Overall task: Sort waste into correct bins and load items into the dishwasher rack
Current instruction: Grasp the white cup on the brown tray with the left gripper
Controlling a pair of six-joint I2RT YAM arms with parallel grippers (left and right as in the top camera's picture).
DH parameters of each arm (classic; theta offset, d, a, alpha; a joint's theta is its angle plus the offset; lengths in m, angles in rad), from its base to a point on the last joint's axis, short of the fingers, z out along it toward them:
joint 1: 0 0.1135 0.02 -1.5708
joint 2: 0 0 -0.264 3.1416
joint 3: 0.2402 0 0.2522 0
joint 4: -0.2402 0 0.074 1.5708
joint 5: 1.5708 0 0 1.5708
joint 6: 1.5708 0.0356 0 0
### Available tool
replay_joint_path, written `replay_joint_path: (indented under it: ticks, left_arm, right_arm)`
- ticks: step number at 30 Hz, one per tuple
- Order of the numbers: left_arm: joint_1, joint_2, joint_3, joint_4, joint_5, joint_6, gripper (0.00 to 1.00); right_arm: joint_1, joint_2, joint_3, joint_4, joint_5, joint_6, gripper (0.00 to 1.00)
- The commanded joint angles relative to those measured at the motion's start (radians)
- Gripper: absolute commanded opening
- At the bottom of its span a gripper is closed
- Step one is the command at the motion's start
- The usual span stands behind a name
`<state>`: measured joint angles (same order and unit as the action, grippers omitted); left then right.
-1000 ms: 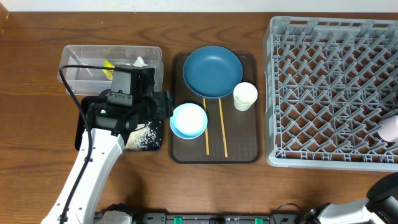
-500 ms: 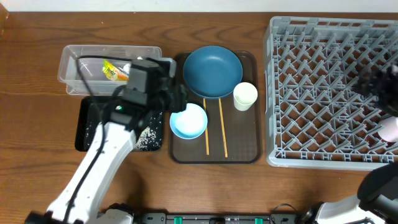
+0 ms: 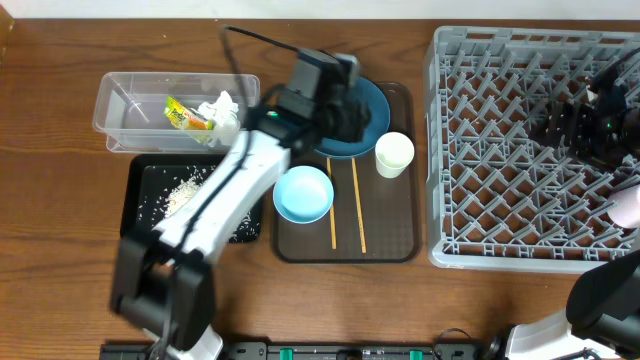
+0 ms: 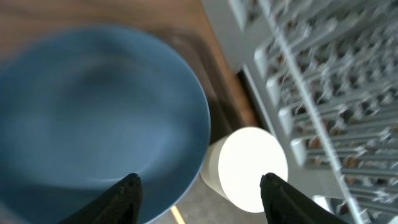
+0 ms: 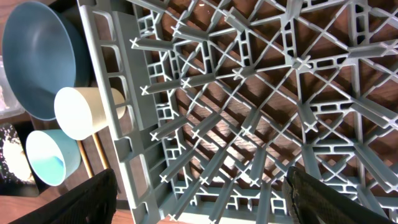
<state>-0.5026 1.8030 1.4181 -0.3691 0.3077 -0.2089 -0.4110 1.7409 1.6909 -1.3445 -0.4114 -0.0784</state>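
Observation:
I should grab the white cup by its rim next with my left gripper, on the side facing the light blue bowl. The cup's base then stays free for the handover to my right gripper.
My left gripper (image 3: 352, 112) is open and empty above the right rim of the dark blue plate (image 3: 330, 125), near the white cup (image 3: 394, 154). In the left wrist view the plate (image 4: 93, 112) and the cup (image 4: 249, 165) lie below the open gripper (image 4: 199, 199). My right gripper (image 3: 558, 125) is open and empty over the grey dishwasher rack (image 3: 500, 150), which fills the right wrist view (image 5: 249, 93). A pink cup (image 3: 628, 205) sits at the rack's right edge. The light blue bowl (image 3: 303, 193) and two chopsticks (image 3: 333, 215) lie on the brown tray (image 3: 400, 235).
The clear tub (image 3: 125, 110) holds the yellow-green wrapper (image 3: 185, 113) and the white tissue (image 3: 220, 108). The black tray (image 3: 140, 215) holds loose rice (image 3: 185, 190). My left arm crosses above the black tray and the tub's right end.
My left arm swung right from the black tray and tub to above the plate. My right arm came into view and now hovers over the rack.

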Motion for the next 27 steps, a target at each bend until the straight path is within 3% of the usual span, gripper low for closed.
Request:
replay_joint_path:
  ticks: [1,8,12,19,21,27]
  left_arm:
    - [-0.042,0.07,0.008,0.016,-0.006,0.006,0.64]
    - [-0.089,0.162,0.008,0.011,-0.006,0.006,0.63]
    - [-0.093,0.19,0.008,-0.029,-0.006,0.006,0.38]
    - [-0.092,0.191,0.008,-0.121,-0.006,0.006,0.19]
    - [-0.091,0.187,0.008,-0.145,-0.006,0.006,0.09]
    - [-0.066,0.101,0.008,-0.211,-0.005,0.005,0.06]
  right_arm:
    - [0.006,-0.005,0.017,0.002,-0.003,-0.017,0.84]
    - [0.006,-0.005,0.017,0.002,-0.003,-0.017,0.84]
    - [0.006,-0.005,0.017,0.001,-0.003,-0.017,0.86]
    - [0.006,-0.005,0.016,0.001,-0.003,-0.017,0.94]
    - [0.006,-0.005,0.016,-0.001,-0.003,-0.017,0.97]
    - [0.006,-0.005,0.016,-0.006,-0.003,-0.02,0.99]
